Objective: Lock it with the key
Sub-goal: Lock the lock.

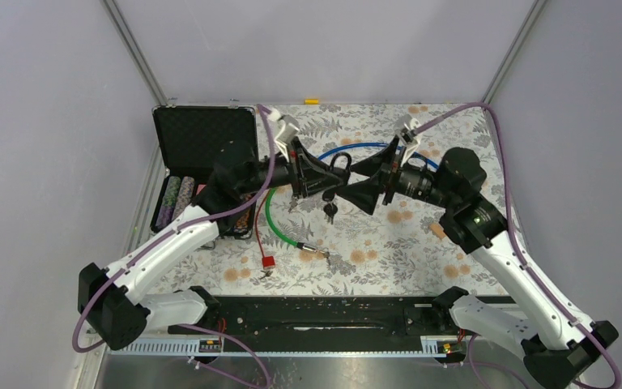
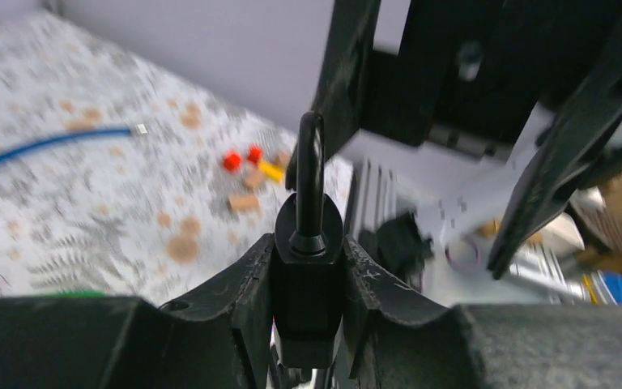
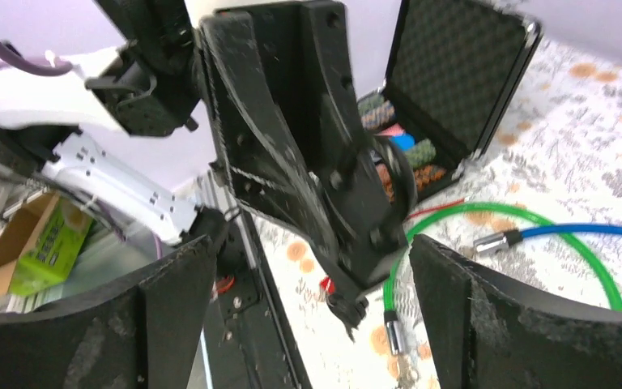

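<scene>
My right gripper grabs the key by its black head (image 1: pixel 330 207) (image 3: pixel 347 307) next, since the blade stays free to lock the padlock and slide out.
A black padlock (image 2: pixel 308 296) sits upright between my left gripper's (image 2: pixel 308 284) fingers, which are shut on its body, with its shackle (image 2: pixel 310 174) standing up above them. In the top view the left gripper (image 1: pixel 334 177) holds the lock above the middle of the table. A black-headed key (image 1: pixel 330 212) hangs below the lock; in the right wrist view the key (image 3: pixel 347 309) dangles under the left gripper (image 3: pixel 291 154). My right gripper (image 3: pixel 309 243) faces the lock, jaws wide open around it and touching nothing. Seen from above, the right gripper (image 1: pixel 362 178) is just right of the lock.
An open black case (image 1: pixel 202 138) with poker chips (image 1: pixel 174 198) stands at the left. A green cable (image 1: pixel 269 212), a blue cable (image 1: pixel 356 147) and a small red padlock (image 1: pixel 268 262) lie on the floral cloth. Small coloured blocks (image 2: pixel 247 158) lie further off.
</scene>
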You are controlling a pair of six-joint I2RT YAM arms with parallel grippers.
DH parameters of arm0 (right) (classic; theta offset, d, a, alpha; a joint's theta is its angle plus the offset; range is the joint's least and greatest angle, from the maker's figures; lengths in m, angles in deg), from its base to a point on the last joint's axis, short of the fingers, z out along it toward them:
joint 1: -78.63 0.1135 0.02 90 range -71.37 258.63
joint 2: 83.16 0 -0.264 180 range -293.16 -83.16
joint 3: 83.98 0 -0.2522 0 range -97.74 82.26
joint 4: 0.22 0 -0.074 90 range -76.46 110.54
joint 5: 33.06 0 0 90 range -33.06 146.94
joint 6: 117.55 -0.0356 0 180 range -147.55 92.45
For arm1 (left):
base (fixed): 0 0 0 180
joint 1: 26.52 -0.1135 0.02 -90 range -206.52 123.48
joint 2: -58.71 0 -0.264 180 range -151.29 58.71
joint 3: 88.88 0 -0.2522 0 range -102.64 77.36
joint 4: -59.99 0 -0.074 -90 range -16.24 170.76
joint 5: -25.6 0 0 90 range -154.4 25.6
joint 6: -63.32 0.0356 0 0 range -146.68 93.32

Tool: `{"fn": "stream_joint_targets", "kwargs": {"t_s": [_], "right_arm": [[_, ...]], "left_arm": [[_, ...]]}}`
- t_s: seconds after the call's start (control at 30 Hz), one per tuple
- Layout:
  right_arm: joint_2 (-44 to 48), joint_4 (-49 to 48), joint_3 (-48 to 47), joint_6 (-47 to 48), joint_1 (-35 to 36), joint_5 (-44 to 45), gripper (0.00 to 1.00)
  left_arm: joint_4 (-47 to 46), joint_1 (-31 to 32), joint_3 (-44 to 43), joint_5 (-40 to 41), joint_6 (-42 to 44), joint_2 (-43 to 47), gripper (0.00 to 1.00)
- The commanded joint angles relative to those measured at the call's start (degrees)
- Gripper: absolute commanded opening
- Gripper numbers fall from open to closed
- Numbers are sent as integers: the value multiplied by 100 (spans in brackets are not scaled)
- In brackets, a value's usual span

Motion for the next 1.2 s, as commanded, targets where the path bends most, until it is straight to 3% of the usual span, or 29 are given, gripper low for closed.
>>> {"fn": "stream_joint_targets", "kwargs": {"t_s": [0.0, 0.13, 0.33, 0.77, 0.9, 1.0, 1.17], "right_arm": [[250, -2259, 767, -1147, 34, 740, 95], [45, -3242, 1025, -1874, 45, 489, 83], [-242, -3639, 931, -2078, 142, 186, 65], [-683, -4710, 890, -2852, 146, -154, 41], [-626, -4787, 855, -2880, 147, -222, 34], [-608, -4484, 766, -2816, 148, -242, 2], [-394, -3709, 916, -2477, 148, -311, 0]], "left_arm": [[-2760, -35, 220, 1426, -1199, 499, 0], [-3311, -36, 232, 1606, -1475, 489, 0], [-4074, -17, 286, 1650, -1851, 419, 0], [-4848, -10, 265, 1455, -2291, 244, 0], [-4961, -11, 98, 1326, -2445, 80, 0], [-5121, -18, 40, 1333, -2564, -14, 0], [-4764, -66, -223, 1702, -2538, -44, 0]]}}
